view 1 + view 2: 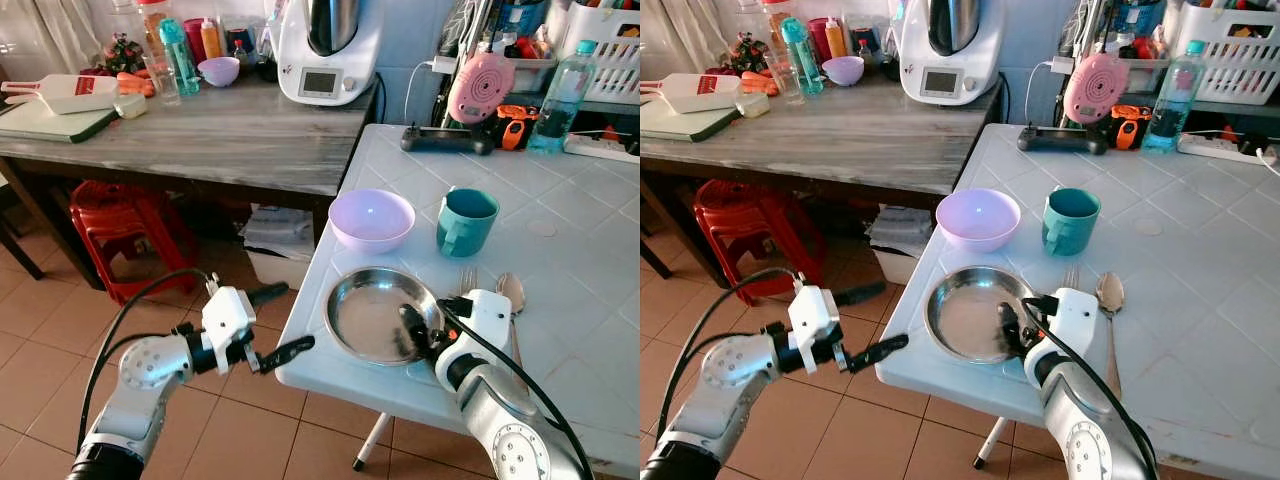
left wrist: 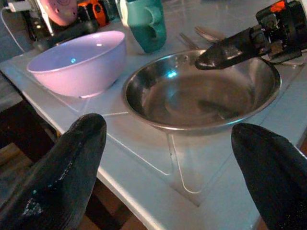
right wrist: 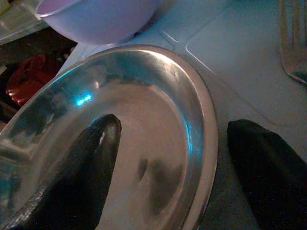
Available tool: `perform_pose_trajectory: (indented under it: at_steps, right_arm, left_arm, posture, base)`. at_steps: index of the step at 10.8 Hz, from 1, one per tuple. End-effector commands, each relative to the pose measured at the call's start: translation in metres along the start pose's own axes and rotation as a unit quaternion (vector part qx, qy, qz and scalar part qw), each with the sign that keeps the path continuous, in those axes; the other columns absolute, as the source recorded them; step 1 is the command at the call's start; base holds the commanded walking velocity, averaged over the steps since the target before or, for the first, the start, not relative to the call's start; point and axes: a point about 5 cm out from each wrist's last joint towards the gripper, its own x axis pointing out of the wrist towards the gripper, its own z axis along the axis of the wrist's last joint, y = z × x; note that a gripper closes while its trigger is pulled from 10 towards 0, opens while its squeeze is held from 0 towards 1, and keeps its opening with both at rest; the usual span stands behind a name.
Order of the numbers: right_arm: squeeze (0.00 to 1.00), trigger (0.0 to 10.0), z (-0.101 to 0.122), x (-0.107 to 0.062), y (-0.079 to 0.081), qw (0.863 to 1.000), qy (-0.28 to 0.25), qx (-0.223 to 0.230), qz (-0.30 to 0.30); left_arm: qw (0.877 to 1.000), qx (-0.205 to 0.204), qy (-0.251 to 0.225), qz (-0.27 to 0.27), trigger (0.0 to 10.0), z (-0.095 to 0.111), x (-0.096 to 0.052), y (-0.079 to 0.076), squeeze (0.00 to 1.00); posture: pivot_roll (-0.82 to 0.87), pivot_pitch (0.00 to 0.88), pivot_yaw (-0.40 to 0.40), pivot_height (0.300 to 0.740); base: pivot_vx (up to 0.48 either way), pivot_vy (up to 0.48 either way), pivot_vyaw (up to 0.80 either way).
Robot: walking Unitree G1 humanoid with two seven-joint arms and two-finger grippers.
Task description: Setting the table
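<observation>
The plate's round body is wider than the robot's open fingers, so the right gripper should next grip the plate's thin raised rim beside the fork.
A round steel plate (image 1: 370, 318) lies near the front left corner of the white tiled table (image 1: 590, 300). My right gripper (image 1: 425, 320) is open and straddles the plate's right rim, one finger (image 3: 91, 163) inside the plate and the other (image 3: 268, 163) outside on the tiles. Behind the plate stand a lilac bowl (image 1: 371, 217) and a teal mug (image 1: 465, 221). A fork (image 1: 466, 280) and a spoon (image 1: 511, 290) lie right of the plate. My left gripper (image 1: 283, 322) hangs open off the table's left edge, holding nothing.
A wooden counter (image 1: 200, 140) at the left carries a kitchen machine (image 1: 328, 50), bottles and a small bowl (image 1: 219, 70). A red stool (image 1: 115, 225) stands under it. A water bottle (image 1: 560, 100) and a white power strip (image 1: 445, 140) sit at the table's far edge.
</observation>
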Motion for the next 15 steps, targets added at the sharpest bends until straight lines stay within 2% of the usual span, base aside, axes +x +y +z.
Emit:
perform_pose_trajectory:
  at_steps: [1,2,3,6,7,15]
  right_arm:
    - [0.82,10.0,0.002,0.002,0.005,1.000,0.006,-0.010,0.008]
    - [0.32,10.0,0.003,0.004,0.007,1.000,0.006,-0.011,0.012]
    - [0.00,10.0,0.004,0.006,0.010,1.000,0.010,-0.014,0.022]
    - [0.00,10.0,-0.004,0.008,0.016,0.998,0.047,-0.024,0.044]
    - [0.00,0.0,-0.009,0.008,0.016,0.997,0.061,-0.018,0.051]
    - [0.00,0.0,-0.020,0.009,0.012,0.995,0.085,0.007,0.057]
  left_arm:
    - [1.000,0.010,0.005,0.000,10.0,0.001,-0.001,0.003,0.00]
    - [1.000,0.009,0.006,0.000,10.0,0.001,-0.001,0.002,0.00]
    - [1.000,0.008,0.007,0.000,10.0,-0.001,-0.001,0.001,0.00]
    - [1.000,0.010,0.005,-0.001,10.0,0.000,0.000,0.000,0.00]
    - [1.000,0.010,0.005,0.000,10.0,0.000,-0.001,0.000,0.00]
    - [1.000,0.009,0.001,-0.009,10.0,0.001,0.001,-0.001,0.00]
  posture:
    - [0.03,0.001,0.068,0.740]
    - [0.03,0.001,0.067,0.740]
    - [0.03,0.000,0.066,0.740]
    - [0.03,0.003,0.061,0.740]
    - [0.04,0.005,0.060,0.740]
    - [0.03,0.010,0.067,0.740]
  base:
    - [0.000,0.000,0.00]
    - [0.000,0.000,0.00]
    - [0.000,0.000,0.00]
    - [0.000,0.000,0.00]
    - [0.000,0.000,0.00]
    - [0.000,0.000,0.00]
